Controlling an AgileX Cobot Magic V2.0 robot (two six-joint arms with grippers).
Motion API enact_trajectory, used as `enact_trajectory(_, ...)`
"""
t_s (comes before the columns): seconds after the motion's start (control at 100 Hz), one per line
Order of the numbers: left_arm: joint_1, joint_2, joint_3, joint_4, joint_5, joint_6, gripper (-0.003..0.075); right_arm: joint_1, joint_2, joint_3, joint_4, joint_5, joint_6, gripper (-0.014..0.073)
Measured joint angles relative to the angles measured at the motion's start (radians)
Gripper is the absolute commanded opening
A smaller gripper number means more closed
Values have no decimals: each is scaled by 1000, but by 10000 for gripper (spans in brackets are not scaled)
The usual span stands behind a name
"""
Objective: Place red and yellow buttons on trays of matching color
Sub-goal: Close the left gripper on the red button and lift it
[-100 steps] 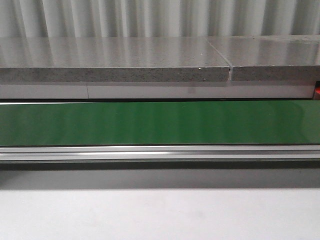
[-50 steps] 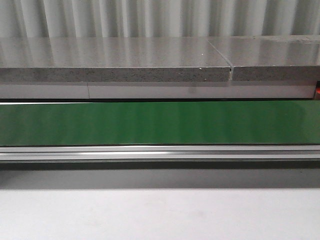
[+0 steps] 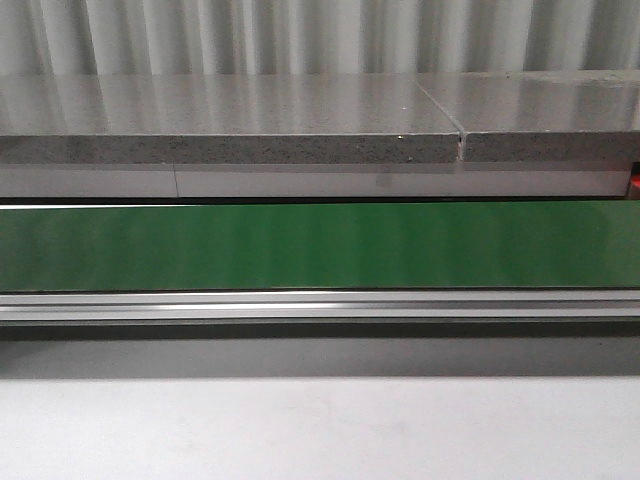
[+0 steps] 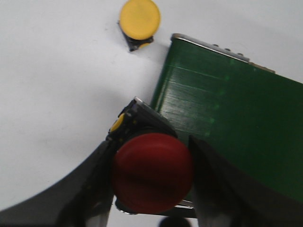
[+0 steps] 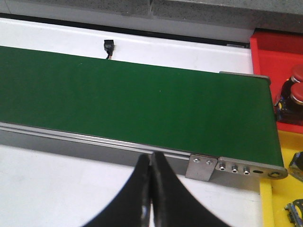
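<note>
I should keep holding the red button with my left gripper and lower it about 5 cm first, because the red button's black base (image 4: 142, 118) is still too high to let go now.
In the left wrist view a red button (image 4: 152, 172) with a black base sits between the dark fingers of my left gripper (image 4: 150, 157), which is shut on it beside the end of the green belt (image 4: 236, 109). A yellow button (image 4: 139, 18) lies apart on the white table. My right gripper (image 5: 151, 158) is shut and empty over the white table, in front of the belt's rail. At that view's edge stand the red tray (image 5: 272, 52), holding two red buttons (image 5: 296, 87), and the yellow tray (image 5: 281, 194). Neither gripper shows in the front view.
The green conveyor belt (image 3: 320, 245) runs across the front view with a metal rail (image 3: 320, 305) before it and a grey stone shelf (image 3: 230, 120) behind. Dark parts (image 5: 297, 161) lie at the yellow tray's edge. A small black plug (image 5: 108, 46) sits behind the belt.
</note>
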Motion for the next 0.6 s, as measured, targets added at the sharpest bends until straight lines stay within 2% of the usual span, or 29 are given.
enact_trajectory(0.27, -115, 12, 0, 4, 4, 1, 294, 0, 0, 0, 0, 0, 0, -71)
enact_trajectory(0.55, -157, 106, 0, 9, 12, 1, 297, 0, 0, 0, 0, 0, 0, -71)
enact_trajectory(0.6, -157, 113, 0, 9, 16, 1, 321, 0, 0, 0, 0, 0, 0, -71)
